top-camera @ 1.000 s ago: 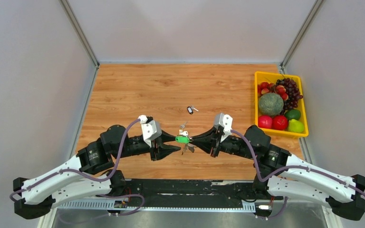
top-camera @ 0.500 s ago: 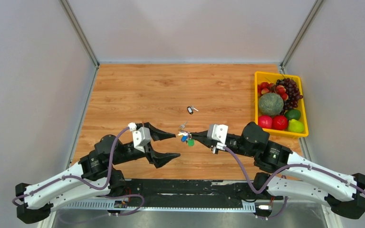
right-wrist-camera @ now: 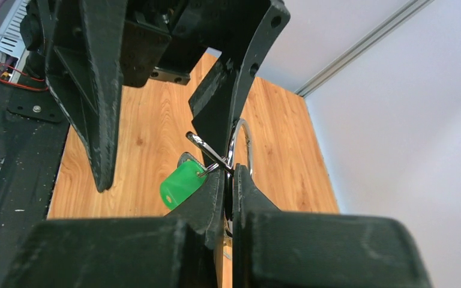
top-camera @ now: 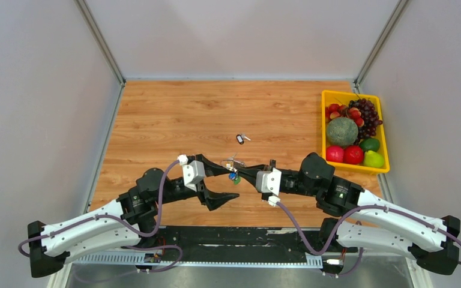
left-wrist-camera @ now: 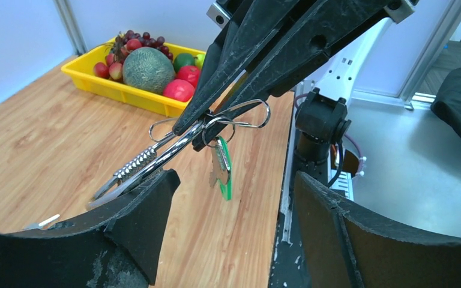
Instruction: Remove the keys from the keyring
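Note:
Next, my left gripper grabs the green tag by its hanging end [top-camera: 237, 181] [left-wrist-camera: 226, 189], and its ringed end stays free to slide off.
My right gripper [top-camera: 241, 170] is shut on the keyring [top-camera: 235, 163] and holds it above the table's front middle. Keys with a blue tag and a green tag [top-camera: 236, 178] hang under it. In the right wrist view the thin wire keyring [right-wrist-camera: 234, 141] rises from my shut fingertips [right-wrist-camera: 216, 198], with the green tag [right-wrist-camera: 183, 183] to their left. My left gripper [top-camera: 230, 182] is open, its jaws on either side of the hanging bunch. In the left wrist view the green-tagged key [left-wrist-camera: 222, 171] hangs between my wide-open fingers [left-wrist-camera: 138, 222]. A loose key with a black tag [top-camera: 240, 138] lies farther back.
A yellow tray [top-camera: 325, 125] with a melon, grapes, apples and a pear stands at the right edge of the table. The table's front edge and black base rail [left-wrist-camera: 288, 198] lie just below the bunch.
My left arm has moved right, so its open jaws now flank the bunch. My right gripper has shifted slightly left, still shut on the keyring.

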Robot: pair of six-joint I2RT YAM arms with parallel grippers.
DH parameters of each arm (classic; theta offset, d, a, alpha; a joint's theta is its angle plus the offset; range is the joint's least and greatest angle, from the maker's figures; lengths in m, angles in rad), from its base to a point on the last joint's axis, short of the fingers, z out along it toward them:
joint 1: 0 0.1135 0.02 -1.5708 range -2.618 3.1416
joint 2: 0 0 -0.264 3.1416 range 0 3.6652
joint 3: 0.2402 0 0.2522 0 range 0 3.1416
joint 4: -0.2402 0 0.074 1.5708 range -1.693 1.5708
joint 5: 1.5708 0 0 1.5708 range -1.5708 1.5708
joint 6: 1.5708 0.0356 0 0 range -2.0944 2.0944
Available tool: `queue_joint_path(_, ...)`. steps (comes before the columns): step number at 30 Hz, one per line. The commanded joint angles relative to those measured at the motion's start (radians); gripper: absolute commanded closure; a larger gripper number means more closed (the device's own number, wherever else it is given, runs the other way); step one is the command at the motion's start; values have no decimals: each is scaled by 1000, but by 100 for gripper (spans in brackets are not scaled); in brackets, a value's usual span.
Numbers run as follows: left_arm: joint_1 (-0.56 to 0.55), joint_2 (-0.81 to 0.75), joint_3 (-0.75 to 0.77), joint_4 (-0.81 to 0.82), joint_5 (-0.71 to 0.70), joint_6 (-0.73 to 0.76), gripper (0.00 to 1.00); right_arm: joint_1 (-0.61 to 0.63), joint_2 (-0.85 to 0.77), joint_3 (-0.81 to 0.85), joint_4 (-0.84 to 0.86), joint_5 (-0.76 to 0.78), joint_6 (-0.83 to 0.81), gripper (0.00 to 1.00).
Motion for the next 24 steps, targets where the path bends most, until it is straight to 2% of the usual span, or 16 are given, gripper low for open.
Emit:
queue_joint_path(1, 3, 28, 10, 101, -15, 31, 23, 5, 2, 50, 78, -56, -64, 99)
queue_joint_path(4, 2, 51, 15, 126, -26, 28, 28, 7, 5, 46, 87, -61, -66, 100)
queue_joint_path(10, 2, 86, 29, 157, -49, 21, 54, 6, 2, 33, 97, -57, -46, 100)
queue_joint_path(12, 2, 89, 29, 164, -51, 17, 72, 7, -1, 24, 97, -47, -30, 100)
queue_joint_path(13, 2, 88, 31, 166, -48, 15, 91, 6, -1, 20, 97, -27, -14, 100)
queue_joint_path(15, 2, 79, 37, 151, -42, 10, 99, 7, 9, 18, 97, 57, 51, 100)
queue_joint_path(18, 2, 58, 59, 91, -36, -2, 100, 5, 22, 3, 84, 177, 137, 100)
queue_joint_path(24, 3, 9, 141, -156, -42, -35, 100, 5, 13, -76, 84, 248, 223, 100)
